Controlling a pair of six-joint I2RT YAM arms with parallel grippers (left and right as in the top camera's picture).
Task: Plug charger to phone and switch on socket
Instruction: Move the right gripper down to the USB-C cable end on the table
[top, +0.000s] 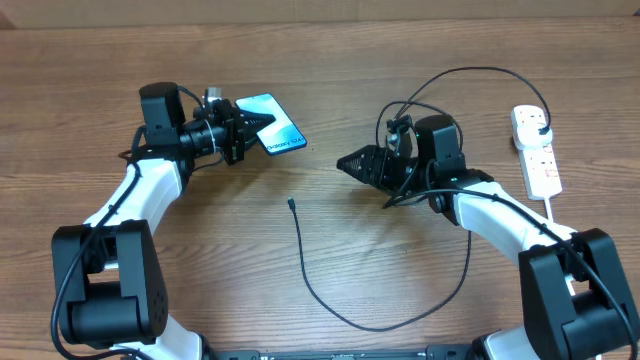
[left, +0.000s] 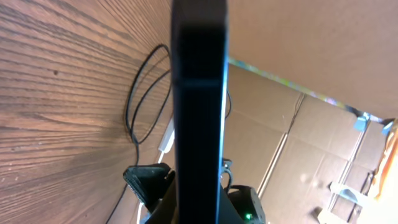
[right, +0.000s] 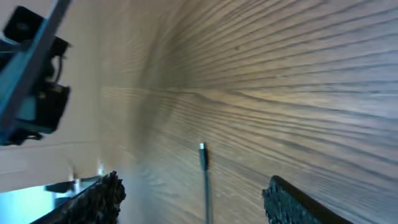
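Observation:
The charger's metal end should stay exposed to plug into the phone (top: 272, 126), so the robot's right hand needs to grab the charger just behind its connector tip (top: 292, 206) next.
The phone (top: 272, 126), with a lit light blue screen, is at the back left, gripped by one long side by my left gripper (top: 247, 128), which is shut on it. In the left wrist view the phone (left: 199, 93) shows edge-on as a dark bar. The charger's connector tip (top: 290, 204) lies on the table mid-front, and its thin black cable loops round to the plug (top: 541, 123) in the white socket strip (top: 537, 160) at the far right. My right gripper (top: 347, 162) is open and empty. In the right wrist view the tip (right: 203, 149) lies between its fingers (right: 196, 199), below them.
The wooden table (top: 330, 60) carries the cable's wide loop (top: 380, 325) near the front edge and further loops (top: 440, 85) behind the right arm. The strip's thick white cord (top: 553, 212) runs toward the front right.

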